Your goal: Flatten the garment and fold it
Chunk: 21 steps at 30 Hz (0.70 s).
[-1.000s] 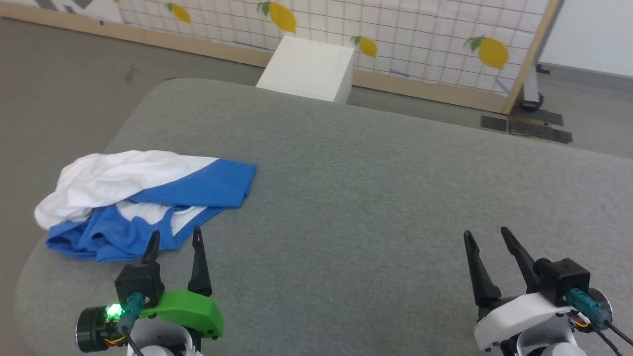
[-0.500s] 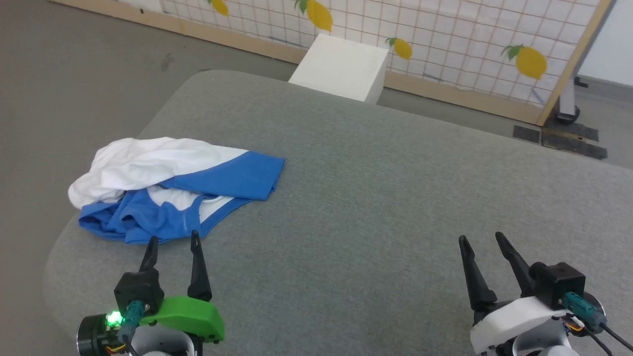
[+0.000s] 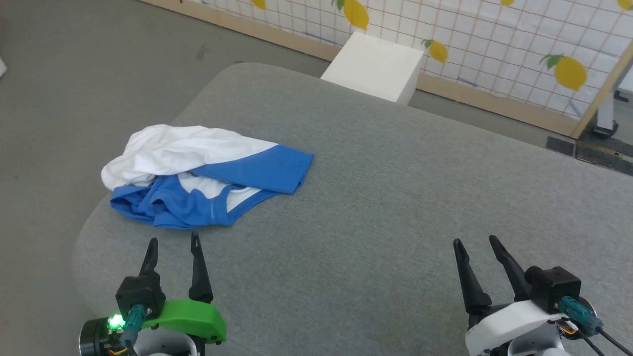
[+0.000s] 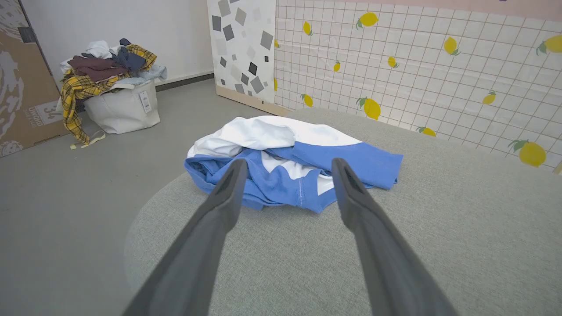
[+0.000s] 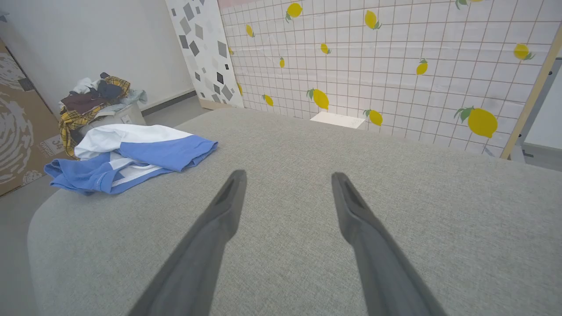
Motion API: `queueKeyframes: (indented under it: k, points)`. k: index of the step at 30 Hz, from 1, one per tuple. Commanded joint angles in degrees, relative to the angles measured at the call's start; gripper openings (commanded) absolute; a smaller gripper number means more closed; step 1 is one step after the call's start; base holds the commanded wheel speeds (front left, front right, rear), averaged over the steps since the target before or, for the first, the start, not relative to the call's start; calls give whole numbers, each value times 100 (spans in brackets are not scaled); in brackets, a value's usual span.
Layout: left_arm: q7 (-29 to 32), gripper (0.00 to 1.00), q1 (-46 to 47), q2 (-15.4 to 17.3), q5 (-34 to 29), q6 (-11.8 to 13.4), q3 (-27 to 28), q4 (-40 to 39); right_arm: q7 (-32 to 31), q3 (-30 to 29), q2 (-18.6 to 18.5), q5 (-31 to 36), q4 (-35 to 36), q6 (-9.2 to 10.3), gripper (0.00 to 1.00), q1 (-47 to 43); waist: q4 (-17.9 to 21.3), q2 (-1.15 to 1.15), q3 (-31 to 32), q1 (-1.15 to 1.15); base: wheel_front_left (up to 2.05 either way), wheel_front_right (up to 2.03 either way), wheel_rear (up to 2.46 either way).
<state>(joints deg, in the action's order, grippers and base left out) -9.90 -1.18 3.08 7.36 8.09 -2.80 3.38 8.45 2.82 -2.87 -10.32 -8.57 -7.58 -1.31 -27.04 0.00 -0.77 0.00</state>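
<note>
Next, my left gripper grabs the T-shirt by its blue sleeve (image 3: pixel 169 204) (image 4: pixel 268 184) to flatten it out from its crumpled state.
The garment (image 3: pixel 207 175), a white T-shirt with blue sleeves and trim, lies crumpled near the left end of the grey padded table (image 3: pixel 395 198). My left gripper (image 3: pixel 173 242) is open at the lower left, its tips a short way short of the garment's blue edge and apart from it. In the left wrist view the garment (image 4: pixel 290 162) lies just beyond the open left gripper (image 4: pixel 287 164). My right gripper (image 3: pixel 474 242) is open at the lower right, far from the garment. In the right wrist view the garment (image 5: pixel 131 153) lies at the far left of the right gripper (image 5: pixel 287 175).
A white box (image 3: pixel 376 66) stands on the floor behind the table, before a lemon-patterned screen (image 3: pixel 494 44). A laundry basket (image 4: pixel 114 92) heaped with clothes sits on the floor to the left, beside a cardboard box (image 4: pixel 22 79). The table's rounded left edge lies close to the garment.
The head camera has turned left, so the whole scene has shifted to the right in that view. The garment lies as it did, and both grippers stay open.
</note>
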Motion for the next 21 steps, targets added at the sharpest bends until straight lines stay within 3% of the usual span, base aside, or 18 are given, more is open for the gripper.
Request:
queueKeyframes:
  k: [1, 11, 16, 21]
  points:
    - [-75, 100, -96, -14, 83, 52, -18, 29, 57, 14, -1, -70, -40, 6, 100, -61, -83, 0, -20, 0, 0, 0, 0]
    - [-193, 100, 1, -16, 472, 118, -19, 31, 76, 17, -1, -123, -37, 7, 100, -46, -253, 0, -163, 0, 0, 0, 0]
    - [-250, 100, 526, 24, 787, -91, 107, 184, 39, -60, 0, -117, 18, 7, 100, -75, -312, 0, -287, 0, 0, 0, 0]
    - [-197, 100, 1554, 351, 1153, -326, 396, 670, -108, -202, 0, 7, 212, 8, 100, -84, -248, 0, -552, 0, 0, 0, 0]
